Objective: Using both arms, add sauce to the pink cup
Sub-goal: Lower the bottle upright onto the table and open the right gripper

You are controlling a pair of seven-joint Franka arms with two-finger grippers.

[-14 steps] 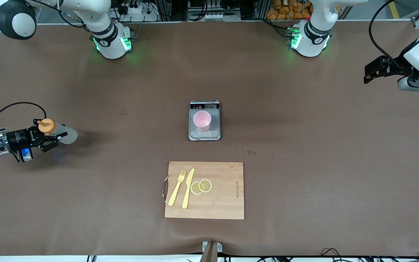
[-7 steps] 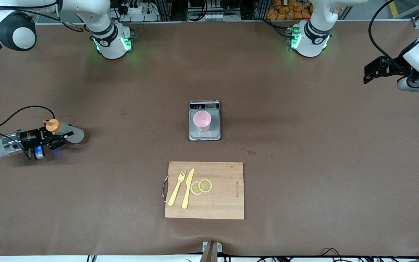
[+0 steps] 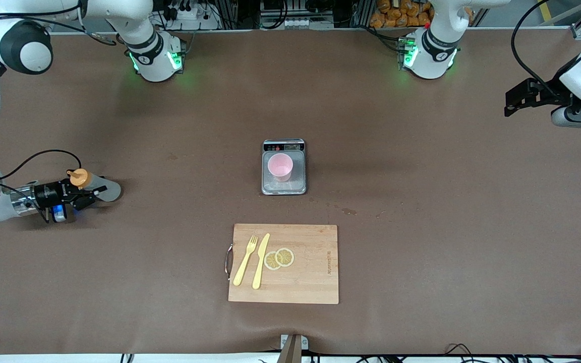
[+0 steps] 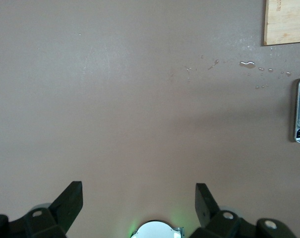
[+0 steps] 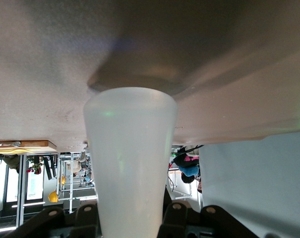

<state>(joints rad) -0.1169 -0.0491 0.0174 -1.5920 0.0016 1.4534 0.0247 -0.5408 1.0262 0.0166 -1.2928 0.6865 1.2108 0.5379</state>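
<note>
The sauce bottle's wide base is low on the tabletop, so the sauce would stay upright and the robot's right gripper will open.
The sauce (image 3: 101, 190), a whitish squeeze bottle with an orange cap (image 3: 79, 177), is held in my right gripper (image 3: 90, 195), low over the table at the right arm's end. The gripper is shut on the bottle's body. In the right wrist view the sauce (image 5: 130, 158) fills the middle between the fingers of the right gripper (image 5: 129, 220), and its wide base is close to the table. The pink cup (image 3: 280, 167) stands upright on a small scale (image 3: 284, 189) at mid-table. My left gripper (image 3: 511, 102) waits open in the air at the left arm's end; the left wrist view shows this gripper (image 4: 139, 198) with nothing in it.
A wooden cutting board (image 3: 310, 282) lies nearer to the front camera than the scale, with a yellow fork (image 3: 245, 260), a yellow knife (image 3: 260, 261) and lemon slices (image 3: 279, 258) on it. Small drops of liquid (image 3: 348, 211) dot the table by the scale.
My right gripper has sunk toward the table with the sauce and shifted a little toward the middle of the table. The left arm has not moved.
</note>
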